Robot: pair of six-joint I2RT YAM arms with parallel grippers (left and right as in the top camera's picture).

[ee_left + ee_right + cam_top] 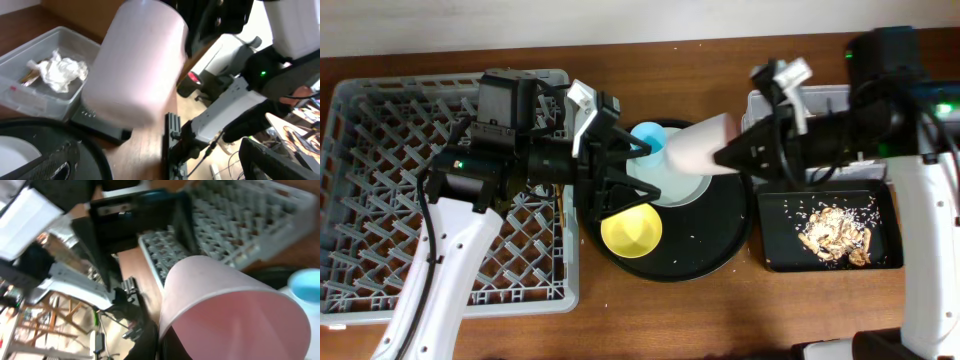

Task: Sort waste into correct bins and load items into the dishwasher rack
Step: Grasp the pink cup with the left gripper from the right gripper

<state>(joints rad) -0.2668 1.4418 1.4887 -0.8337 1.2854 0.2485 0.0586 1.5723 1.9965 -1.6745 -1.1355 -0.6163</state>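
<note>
The small pink cup should go with its opening down in the rack (380,200), so I should next grab its closed base end (679,152) with my left gripper, with the cup's opening facing away.
My right gripper (728,155) is shut on the small pink cup (695,148) and holds it on its side above the big round black tray (725,240). The cup takes up the upper middle of the left wrist view (135,65) and the lower right of the right wrist view (235,315). My left gripper (625,172) is open and empty, facing the cup from the left. The blue cup (650,140), pale plate (688,190) and yellow bowl (631,230) sit on the round tray. The grey rack (380,200) is at the left. Thin brown chopsticks are partly visible at the rack's right edge.
The shallow black rectangular tray (780,215) at the right holds beige food scraps (832,238) and rice grains. The clear tub (25,95) behind it holds the crumpled white napkin (62,72) and something small and brown (30,77). The right arm partly covers the tub from overhead.
</note>
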